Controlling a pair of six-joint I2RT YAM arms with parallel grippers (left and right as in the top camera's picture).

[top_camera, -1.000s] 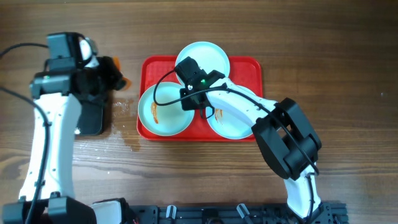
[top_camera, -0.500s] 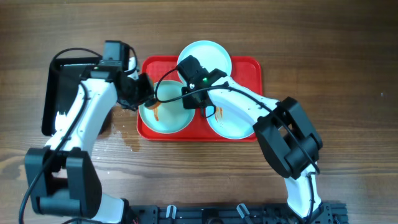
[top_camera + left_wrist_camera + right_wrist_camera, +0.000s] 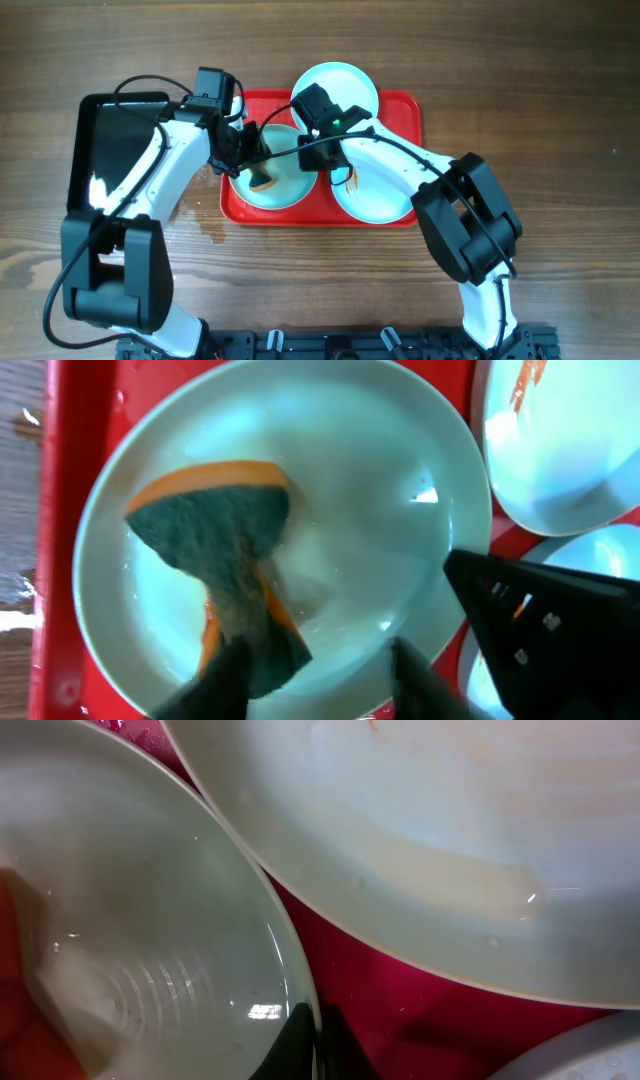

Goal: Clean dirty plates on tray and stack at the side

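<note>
I should next grab the sponge with my left gripper across its narrow green middle (image 3: 260,175) (image 3: 238,572), so its orange bottom stays free to wipe the dirty plates.
Three pale dirty plates lie on the red tray (image 3: 400,110): one at the back (image 3: 345,80), one at the left (image 3: 285,190), one at the right (image 3: 380,200) with an orange smear. An orange sponge with a dark green scouring face (image 3: 225,560) lies in the left plate (image 3: 380,490). My left gripper (image 3: 320,685) hovers over that plate, open, its left finger next to the sponge's lower corner. My right gripper (image 3: 315,1040) is shut on the left plate's rim (image 3: 290,970), seen from above at the plate's right edge (image 3: 315,160).
A glossy black tray (image 3: 105,150) lies left of the red tray, under my left arm. Water spots (image 3: 210,225) mark the wooden table in front of it. The right arm stretches across the right plate.
My left arm swung from above the black tray to the left plate, carrying the sponge. Its jaws have opened and the sponge now lies in the plate. The right gripper kept its hold.
</note>
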